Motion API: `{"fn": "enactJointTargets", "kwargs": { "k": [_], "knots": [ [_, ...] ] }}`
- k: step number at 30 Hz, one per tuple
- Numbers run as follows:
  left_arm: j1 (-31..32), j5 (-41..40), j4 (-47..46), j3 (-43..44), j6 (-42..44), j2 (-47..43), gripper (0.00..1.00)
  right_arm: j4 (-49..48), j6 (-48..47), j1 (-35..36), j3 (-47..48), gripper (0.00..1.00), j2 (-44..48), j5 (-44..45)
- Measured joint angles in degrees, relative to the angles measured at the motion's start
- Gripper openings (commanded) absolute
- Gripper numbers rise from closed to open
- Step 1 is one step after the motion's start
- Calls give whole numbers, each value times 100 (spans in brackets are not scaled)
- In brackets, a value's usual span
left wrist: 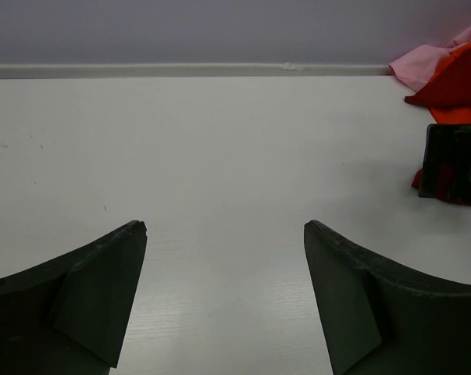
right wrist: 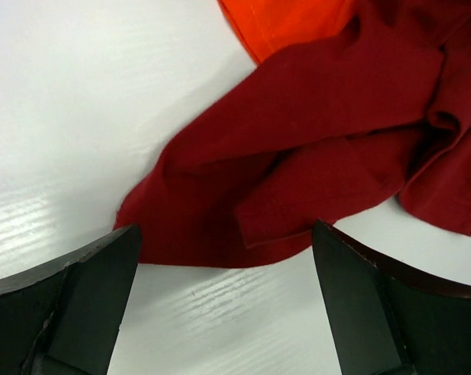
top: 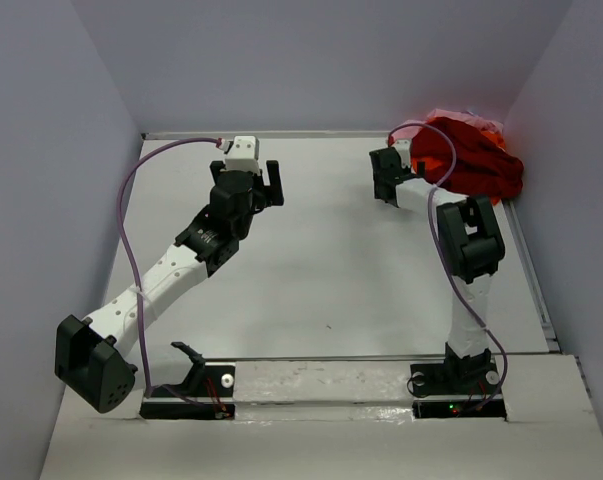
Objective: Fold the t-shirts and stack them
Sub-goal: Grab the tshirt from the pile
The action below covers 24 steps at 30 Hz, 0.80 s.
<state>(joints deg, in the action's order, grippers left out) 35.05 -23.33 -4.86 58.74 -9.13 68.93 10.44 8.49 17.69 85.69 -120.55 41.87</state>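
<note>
I will reach the dark red shirt with my right gripper and grab its loose edge (right wrist: 212, 240), to pull that shirt out alone for folding.
The t-shirts lie in one crumpled heap at the table's far right corner. The dark red shirt (top: 481, 160) is on top, the bright orange shirt (top: 433, 150) under it, the pale pink shirt (top: 451, 113) at the back. My right gripper (top: 386, 178) is open and empty just left of the heap; in the right wrist view (right wrist: 223, 234) the dark red shirt's edge (right wrist: 297, 156) lies just beyond its fingertips, with orange cloth (right wrist: 290, 23) behind. My left gripper (top: 268, 185) is open and empty over bare table (left wrist: 223, 226), far left of the heap (left wrist: 454, 78).
A white table (top: 331, 270) with a raised lip at the back and right, enclosed by pale walls. The right gripper's black body (left wrist: 454, 164) shows at the right of the left wrist view. Both arm bases sit at the near edge.
</note>
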Motion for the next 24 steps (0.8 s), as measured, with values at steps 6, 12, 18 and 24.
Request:
{"fn": "enactJointTargets", "kwargs": {
  "k": [6, 12, 18, 24],
  "knots": [
    [13, 37, 0, 0, 0, 0, 91, 472, 203, -90, 293, 90, -168, -142],
    [15, 44, 0, 0, 0, 2, 91, 710, 343, -234, 577, 72, -282, -208],
    [15, 46, 0, 0, 0, 33, 91, 809, 417, -306, 577, 50, -284, -251],
    [15, 46, 0, 0, 0, 72, 91, 861, 459, -308, 577, 40, -284, -249]
  ]
}}
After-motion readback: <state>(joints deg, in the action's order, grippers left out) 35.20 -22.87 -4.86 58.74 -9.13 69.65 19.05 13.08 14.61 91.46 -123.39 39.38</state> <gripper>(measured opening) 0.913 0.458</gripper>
